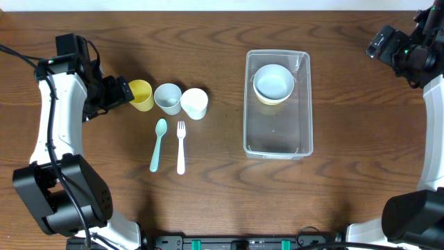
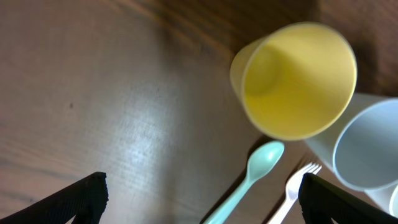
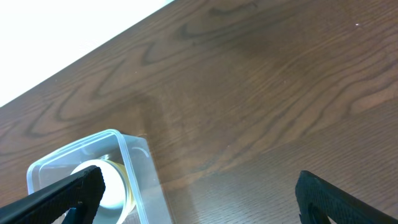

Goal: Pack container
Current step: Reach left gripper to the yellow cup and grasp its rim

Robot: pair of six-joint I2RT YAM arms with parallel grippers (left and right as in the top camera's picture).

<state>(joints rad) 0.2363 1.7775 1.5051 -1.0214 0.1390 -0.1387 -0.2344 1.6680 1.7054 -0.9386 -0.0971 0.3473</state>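
Note:
Next, my left gripper will pick up the yellow cup's rim point(image 1: 130, 89) on the side away from the grey-blue cup point(image 1: 167, 98), leaving the yellow cup's base free to stand in the container.
The clear rectangular container point(image 1: 277, 142) stands right of centre and holds stacked bowls, a white one point(image 1: 273, 81) inside a yellow one, at its far end. It also shows in the right wrist view point(image 3: 140, 171). A yellow cup point(image 1: 141, 95), a grey-blue cup point(image 1: 167, 98) and a cream cup point(image 1: 195, 103) lie in a row at the left. A teal spoon point(image 1: 159, 144) and a white fork point(image 1: 181, 147) lie in front of them. My left gripper point(image 1: 119, 93) is open just left of the yellow cup point(image 2: 295, 81). My right gripper point(image 1: 388, 48) is open, high at the far right.
The left wrist view shows the spoon point(image 2: 249, 177), the fork point(image 2: 292, 190) and the grey-blue cup point(image 2: 367, 146) beside the yellow cup. The table's far edge point(image 3: 93, 43) shows in the right wrist view.

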